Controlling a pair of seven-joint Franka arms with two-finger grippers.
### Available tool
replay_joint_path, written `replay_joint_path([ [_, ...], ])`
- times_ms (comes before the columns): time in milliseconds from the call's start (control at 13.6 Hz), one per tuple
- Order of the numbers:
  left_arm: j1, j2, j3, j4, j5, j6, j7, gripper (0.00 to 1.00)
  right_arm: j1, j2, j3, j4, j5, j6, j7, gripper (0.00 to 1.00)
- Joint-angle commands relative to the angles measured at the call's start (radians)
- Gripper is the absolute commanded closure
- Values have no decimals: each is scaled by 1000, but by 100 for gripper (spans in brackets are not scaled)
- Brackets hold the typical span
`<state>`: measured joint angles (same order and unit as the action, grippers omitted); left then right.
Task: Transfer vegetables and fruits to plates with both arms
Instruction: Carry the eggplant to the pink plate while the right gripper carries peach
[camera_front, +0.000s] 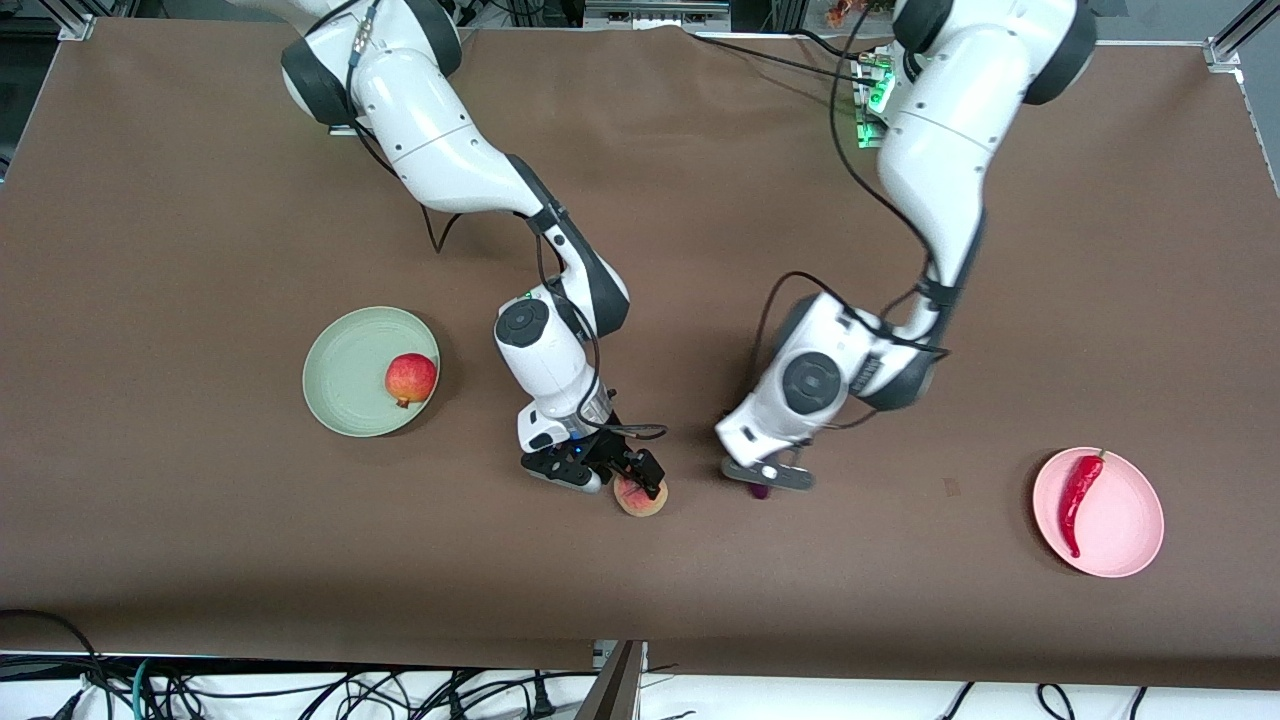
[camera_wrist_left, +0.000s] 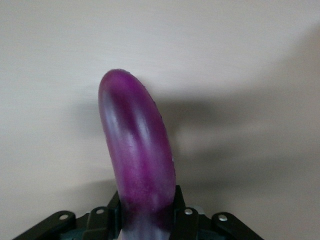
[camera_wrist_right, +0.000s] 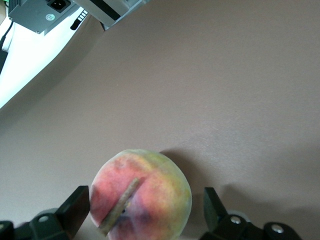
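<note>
My right gripper grabs the peach by its round body (camera_front: 639, 502) next, to transfer it to the green plate (camera_front: 345, 370).
The purple eggplant (camera_wrist_left: 137, 150) sits between the fingers of my left gripper (camera_wrist_left: 145, 205), which is shut on it low over the middle of the table; only a purple bit of the eggplant (camera_front: 760, 491) shows under the left gripper (camera_front: 768, 482) in the front view. The pinkish-orange peach (camera_front: 641, 497) rests on the table beside it, toward the right arm's end. My right gripper (camera_front: 632, 478) is down around the peach (camera_wrist_right: 142, 197), open, with a gap at one finger (camera_wrist_right: 212, 205). The pomegranate (camera_front: 410, 379) lies on the green plate (camera_front: 345, 370). The red chili (camera_front: 1078, 500) lies on the pink plate (camera_front: 1125, 520).
The green plate is toward the right arm's end of the brown table, the pink plate toward the left arm's end. A box with green lights (camera_front: 870, 95) stands by the left arm's base. Cables (camera_front: 300, 690) hang below the table's near edge.
</note>
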<state>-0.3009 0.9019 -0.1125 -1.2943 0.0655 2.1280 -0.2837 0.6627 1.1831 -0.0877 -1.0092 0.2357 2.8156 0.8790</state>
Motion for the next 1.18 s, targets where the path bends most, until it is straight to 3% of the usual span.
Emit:
replay_joint_path([
  [0,112,-55,-9,3,28,-98,140,100,11,27,0,50,-18,12,-5,0],
  [221,183,-78,85,13,108,-166,357,100,14,27,0,47,-24,12,-5,1],
  [295,204,-89,105,13,105,-166,413,100,14,27,0,46,-29,12,-5,7],
  [443,238,-100,131,13,108,-166,440,100,14,26,2,44,-48,12,-12,29],
  [590,241,-98,218,15,106,-152,486,100,12,26,2,44,-55,12,-17,50],
  [812,331,-75,237,20,88,-41,667,100,5,10,2,44,-52,2,-21,92],
  [886,359,-58,232,24,80,-1,701,100,0,1,3,44,-52,-8,-35,97],
  [1107,361,-54,232,26,19,23,721,100,-23,-54,8,41,-49,-141,-100,97],
])
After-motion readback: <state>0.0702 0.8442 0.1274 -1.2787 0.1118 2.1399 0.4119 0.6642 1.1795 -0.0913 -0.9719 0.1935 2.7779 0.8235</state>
